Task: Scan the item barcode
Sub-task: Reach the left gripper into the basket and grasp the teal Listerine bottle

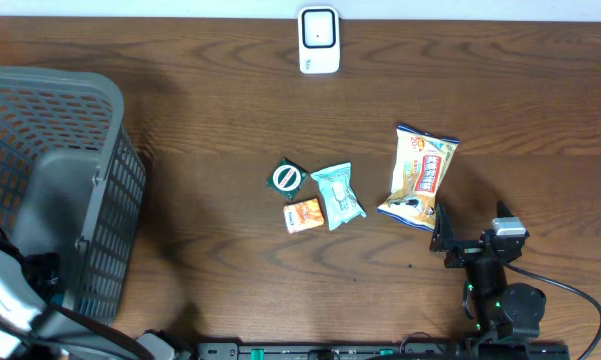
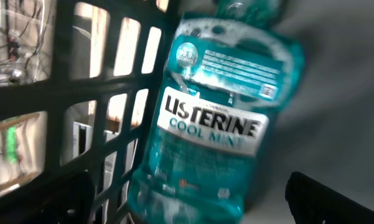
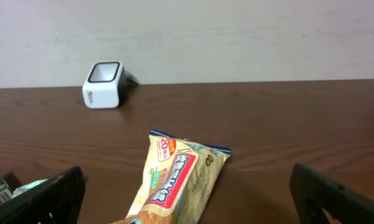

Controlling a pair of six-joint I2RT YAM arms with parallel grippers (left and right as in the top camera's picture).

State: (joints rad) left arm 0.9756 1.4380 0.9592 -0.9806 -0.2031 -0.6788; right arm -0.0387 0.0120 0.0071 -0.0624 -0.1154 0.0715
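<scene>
My left gripper grabs the Listerine bottle [image 2: 218, 118] across its body's side edges next, label uncovered. Then it lays the bottle flat on the tabletop for barcode scanning.
The white barcode scanner [image 1: 319, 40] stands at the table's far edge, also in the right wrist view [image 3: 104, 85]. A yellow snack bag [image 1: 420, 177] lies right of centre; my right gripper [image 1: 467, 228] is just to the right of its near end, open. In the right wrist view the bag [image 3: 177, 180] lies between the spread fingers [image 3: 336, 199], untouched. My left gripper [image 2: 193, 211] is down inside the grey basket [image 1: 70, 200], open. A teal Listerine bottle [image 2: 218, 118] lies ahead of it against the basket's mesh wall [image 2: 81, 93], its lower end between the jaws, not gripped.
Three small packets lie mid-table: a square green one [image 1: 288, 178] with a round white mark, a teal one [image 1: 338, 195] and an orange one [image 1: 303, 215]. The basket fills the left side of the table, with my left arm [image 1: 10, 290] reaching in at its near corner.
</scene>
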